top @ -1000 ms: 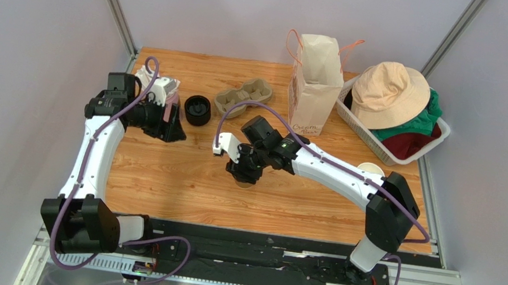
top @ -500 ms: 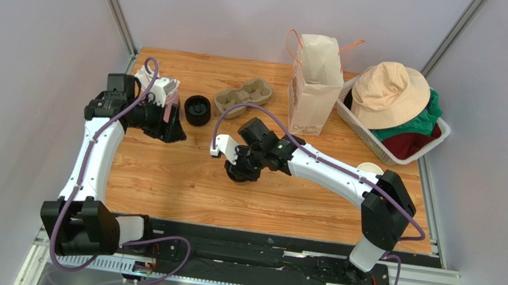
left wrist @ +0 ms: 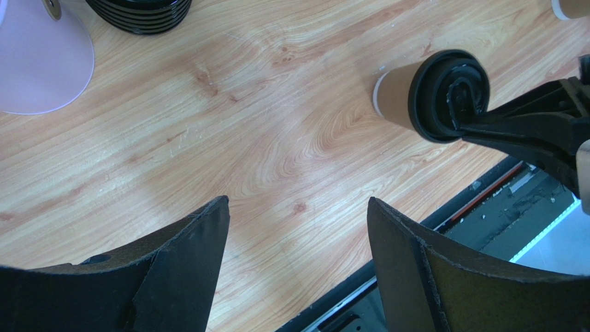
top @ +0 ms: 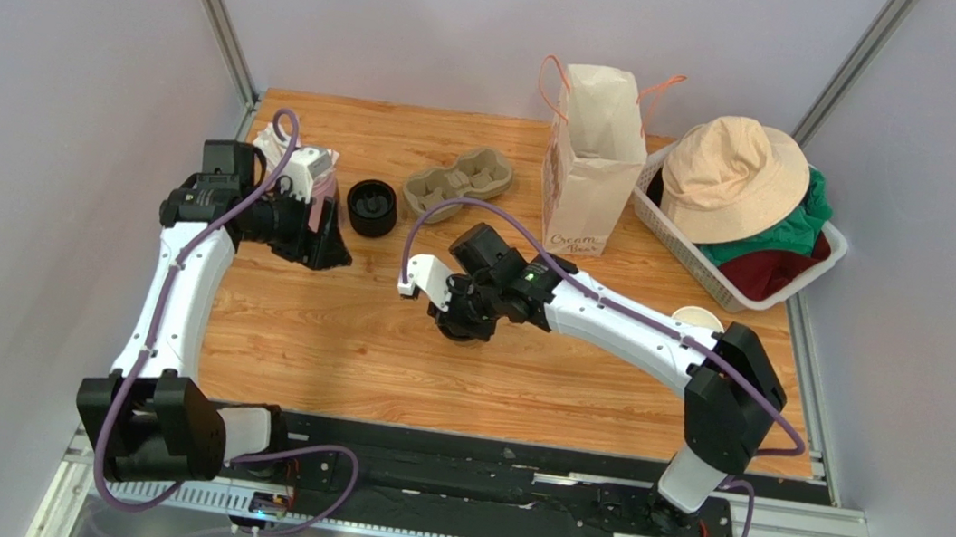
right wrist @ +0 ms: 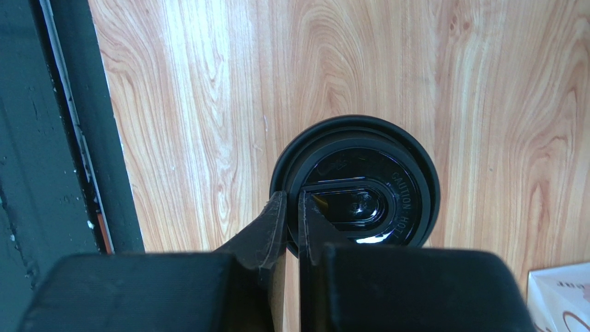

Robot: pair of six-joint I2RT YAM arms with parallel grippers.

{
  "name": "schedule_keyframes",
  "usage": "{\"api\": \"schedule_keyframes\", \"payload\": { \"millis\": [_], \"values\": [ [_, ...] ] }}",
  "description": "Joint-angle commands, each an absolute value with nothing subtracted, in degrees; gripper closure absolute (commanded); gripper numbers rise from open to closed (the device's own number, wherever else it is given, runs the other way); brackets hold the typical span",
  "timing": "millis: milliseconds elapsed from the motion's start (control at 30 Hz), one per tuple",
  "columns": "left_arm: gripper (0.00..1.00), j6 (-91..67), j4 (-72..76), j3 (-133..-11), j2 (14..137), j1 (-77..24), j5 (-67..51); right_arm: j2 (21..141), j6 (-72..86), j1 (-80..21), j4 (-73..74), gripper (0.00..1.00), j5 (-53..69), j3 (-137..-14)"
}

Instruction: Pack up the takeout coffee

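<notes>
I would move the black lid and the brown cup together if I moved my right gripper sideways now. I am pinching the lid's rim, and the cup sits right under the lid.
The takeout coffee (left wrist: 396, 93), a kraft-brown cup under a black lid (right wrist: 377, 181), is near the middle of the wooden table. My right gripper (right wrist: 291, 198) comes down from above and is shut on the lid's rim, one finger outside the rim and one inside it. In the top view the right gripper (top: 464, 320) hides most of the cup. My left gripper (left wrist: 298, 202) is open with nothing between its fingers. It hangs over bare wood at the left, next to the left gripper (top: 331, 242) side of the lid stack.
A stack of black lids (top: 372, 208) and a pulp cup carrier (top: 458, 184) lie at the back. A paper bag (top: 593, 160) stands open behind the right arm. A white basket (top: 669, 233) holds a hat and clothes. Lidless cups (top: 699, 319) sit right.
My right gripper's jaws have closed onto the lid's rim, and the wrist has shifted slightly toward the front. The left arm has not moved.
</notes>
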State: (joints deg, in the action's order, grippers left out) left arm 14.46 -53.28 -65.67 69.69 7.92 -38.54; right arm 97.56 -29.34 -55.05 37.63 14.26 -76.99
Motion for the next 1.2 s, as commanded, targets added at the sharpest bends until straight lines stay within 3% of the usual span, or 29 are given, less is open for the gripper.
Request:
{"api": "schedule_keyframes", "payload": {
  "millis": [0, 267, 667, 1167],
  "values": [
    [0.18, 15.9, -51.9, -65.4, 68.6, 8.2, -40.1, 92.2, -30.3, -53.9, 39.8, 0.99, 12.6, -77.3],
    [0.19, 15.9, -51.9, -65.2, 68.5, 8.2, -40.4, 84.8, -29.9, -46.7, 42.6, 1.0, 15.7, -73.0],
    [0.19, 15.9, -51.8, -65.1, 68.5, 8.2, -41.0, 73.4, -30.7, -28.2, 42.8, 1.0, 20.5, -63.2],
    [0.19, 16.1, -51.6, -64.9, 68.6, 8.2, -41.2, 69.1, -35.0, -19.5, 47.6, 0.98, 22.3, -57.2]
  ]
}}
